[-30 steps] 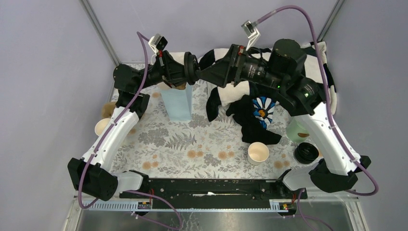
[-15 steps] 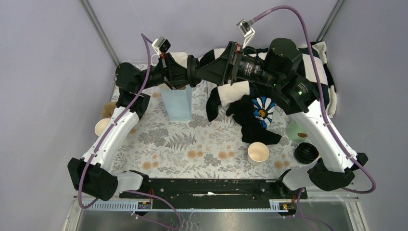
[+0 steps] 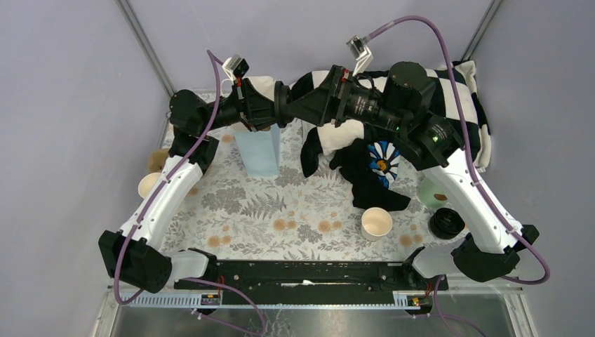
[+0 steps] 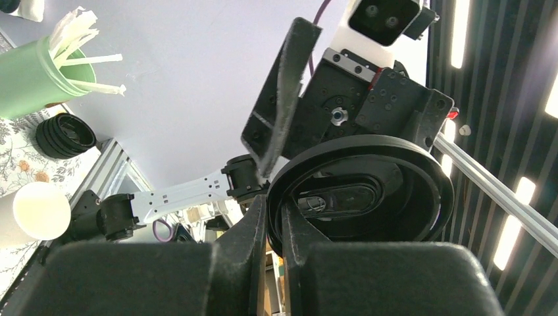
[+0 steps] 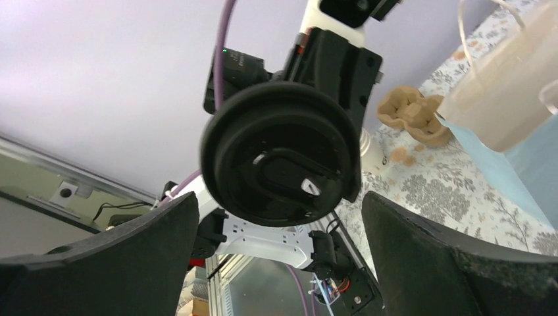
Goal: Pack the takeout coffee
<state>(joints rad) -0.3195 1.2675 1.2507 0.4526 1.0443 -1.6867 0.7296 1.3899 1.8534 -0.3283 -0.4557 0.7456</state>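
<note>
I will reach the black lid with my right gripper and grab opposite sides of the lid's rim (image 3: 282, 104). The lid's bottom will stay free to cap the paper cup (image 3: 377, 223).
The takeout coffee is a lidless cream paper cup (image 3: 377, 223) standing at the front right of the mat; it also shows in the left wrist view (image 4: 36, 210). My left gripper (image 3: 275, 105) (image 4: 275, 217) is raised at the back centre, shut on the rim of a round black lid (image 4: 360, 197) (image 3: 282, 102). My right gripper (image 3: 298, 107) (image 5: 279, 257) faces it, open wide. The lid (image 5: 279, 155) hangs just beyond its two fingertips, which do not touch it.
A stack of black lids (image 3: 447, 223) and a mint-green cup of straws (image 3: 431, 189) stand at the right. A light blue bag (image 3: 259, 151) stands under the grippers. A black-and-white cloth (image 3: 351, 133) lies behind, and nested cups (image 3: 149, 184) with a cardboard carrier (image 3: 158, 160) lie at the left.
The right gripper has edged left toward the lid and the left gripper has shifted slightly right. The left grip on the lid is unchanged.
</note>
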